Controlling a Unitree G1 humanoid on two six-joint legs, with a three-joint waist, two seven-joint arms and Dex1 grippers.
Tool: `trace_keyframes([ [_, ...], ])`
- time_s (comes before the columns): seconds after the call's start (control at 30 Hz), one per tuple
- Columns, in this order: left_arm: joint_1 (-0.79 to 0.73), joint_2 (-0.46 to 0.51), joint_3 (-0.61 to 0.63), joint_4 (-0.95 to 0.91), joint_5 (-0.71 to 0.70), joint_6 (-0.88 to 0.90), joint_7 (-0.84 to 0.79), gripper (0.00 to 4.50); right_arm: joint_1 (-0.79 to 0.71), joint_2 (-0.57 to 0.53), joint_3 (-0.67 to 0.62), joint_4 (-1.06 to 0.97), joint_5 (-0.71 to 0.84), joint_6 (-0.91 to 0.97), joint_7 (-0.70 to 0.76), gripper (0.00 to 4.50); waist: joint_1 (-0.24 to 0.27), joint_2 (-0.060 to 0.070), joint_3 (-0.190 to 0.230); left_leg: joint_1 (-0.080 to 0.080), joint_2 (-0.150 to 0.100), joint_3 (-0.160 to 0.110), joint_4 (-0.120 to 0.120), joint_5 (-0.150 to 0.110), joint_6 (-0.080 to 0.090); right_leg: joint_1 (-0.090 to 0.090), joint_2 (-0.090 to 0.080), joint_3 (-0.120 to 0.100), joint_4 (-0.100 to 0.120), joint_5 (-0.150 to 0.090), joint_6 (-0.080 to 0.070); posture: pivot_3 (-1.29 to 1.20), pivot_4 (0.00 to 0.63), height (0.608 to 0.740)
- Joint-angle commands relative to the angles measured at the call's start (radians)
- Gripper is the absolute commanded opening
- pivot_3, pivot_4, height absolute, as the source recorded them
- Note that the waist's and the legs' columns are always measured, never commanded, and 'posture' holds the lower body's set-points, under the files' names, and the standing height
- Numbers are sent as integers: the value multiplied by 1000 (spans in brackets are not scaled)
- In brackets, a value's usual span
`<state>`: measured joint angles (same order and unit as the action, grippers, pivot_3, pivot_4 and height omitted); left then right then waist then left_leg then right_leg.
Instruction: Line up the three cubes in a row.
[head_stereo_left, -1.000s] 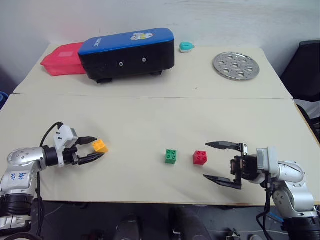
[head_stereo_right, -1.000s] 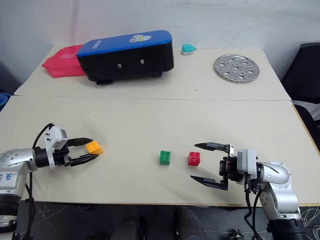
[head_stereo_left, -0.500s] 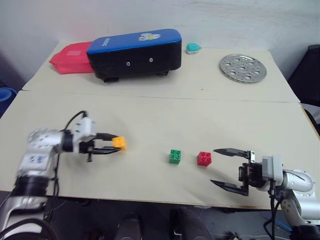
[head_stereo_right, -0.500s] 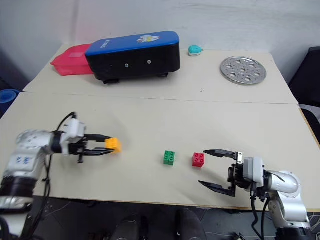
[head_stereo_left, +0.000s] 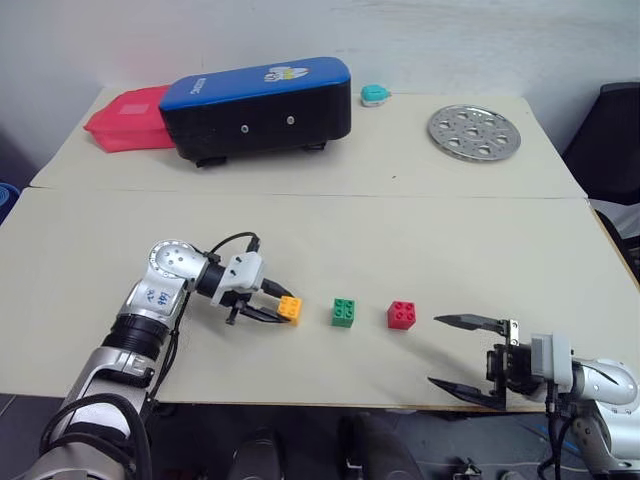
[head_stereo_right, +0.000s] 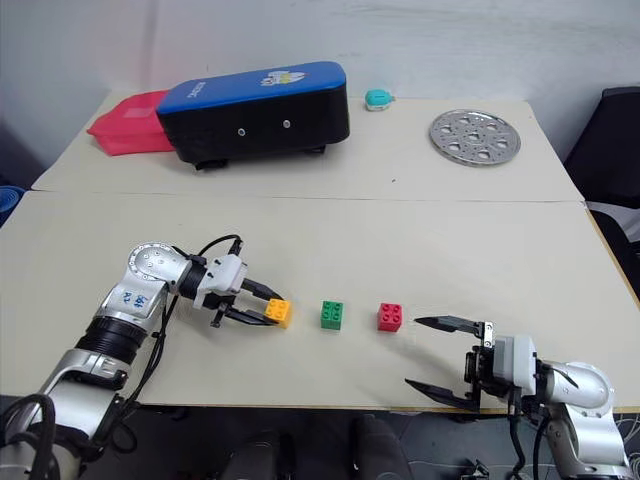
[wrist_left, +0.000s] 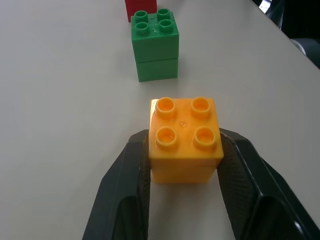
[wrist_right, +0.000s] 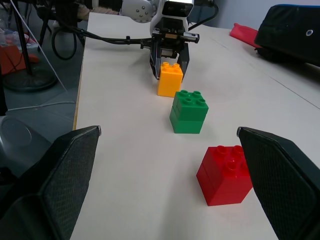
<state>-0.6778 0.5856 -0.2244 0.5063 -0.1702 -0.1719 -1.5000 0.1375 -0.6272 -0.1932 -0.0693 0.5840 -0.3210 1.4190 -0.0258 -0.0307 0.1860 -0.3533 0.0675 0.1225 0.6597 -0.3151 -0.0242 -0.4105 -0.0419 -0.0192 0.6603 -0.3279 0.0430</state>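
The left gripper is ready to let go of the orange-yellow cube, because the lower edge of the orange-yellow cube (head_stereo_left: 290, 308) is resting on the tabletop next to the green cube.
Three studded cubes stand near the table's front edge. My left gripper (head_stereo_left: 279, 308) is shut on the orange-yellow cube (head_stereo_left: 290, 308), studs up, its fingers (wrist_left: 125, 185) pressing both sides. Just to its right sit the green cube (head_stereo_left: 343, 312) and the red cube (head_stereo_left: 402, 314), a small gap between each. From the left wrist view the green cube (wrist_left: 154, 45) lies straight beyond the orange-yellow cube (wrist_left: 184, 139). My right gripper (head_stereo_left: 462, 352) hangs open at the front edge, to the right of the red cube and apart from it.
At the back of the table (head_stereo_left: 400, 240) lie a black case with a blue lid (head_stereo_left: 255, 105), a red pouch (head_stereo_left: 125, 118), a small teal object (head_stereo_left: 374, 94) and a perforated metal disc (head_stereo_left: 473, 131).
My left gripper has closed on the orange-yellow cube and carried it right, close beside the green cube. My right gripper has drawn back a little toward the front edge, still open.
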Motion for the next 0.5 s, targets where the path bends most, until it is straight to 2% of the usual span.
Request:
trace_keyframes([
  [0.03,-19,-3,-10,12,21,-17,-11,1484,10,0,-29,-13,22,-22,1,4500,0,0,0,0,0,0,0,0,0,0,0,0,0,0,0,0,150,740],
  [0.23,-5,2,-5,16,43,1,40,1484,-3,4,-22,-12,19,-19,-3,4500,0,0,0,0,0,0,1,0,0,1,0,0,0,0,0,0,150,740],
  [0.3,25,19,16,-46,4,46,30,2237,-12,6,-19,-8,18,-18,-5,4500,-1,0,0,0,0,0,1,0,0,1,0,0,1,0,0,0,150,740],
  [0.4,78,69,77,-134,-34,46,43,3089,-35,2,-24,6,19,-17,-2,4500,-6,0,0,0,1,0,1,0,0,0,0,0,1,0,0,0,150,740],
  [0.5,168,168,173,-214,-83,60,45,3089,-84,-19,-60,22,45,12,-19,4500,-8,0,0,0,2,0,1,0,0,-1,0,1,1,0,0,0,150,740],
])
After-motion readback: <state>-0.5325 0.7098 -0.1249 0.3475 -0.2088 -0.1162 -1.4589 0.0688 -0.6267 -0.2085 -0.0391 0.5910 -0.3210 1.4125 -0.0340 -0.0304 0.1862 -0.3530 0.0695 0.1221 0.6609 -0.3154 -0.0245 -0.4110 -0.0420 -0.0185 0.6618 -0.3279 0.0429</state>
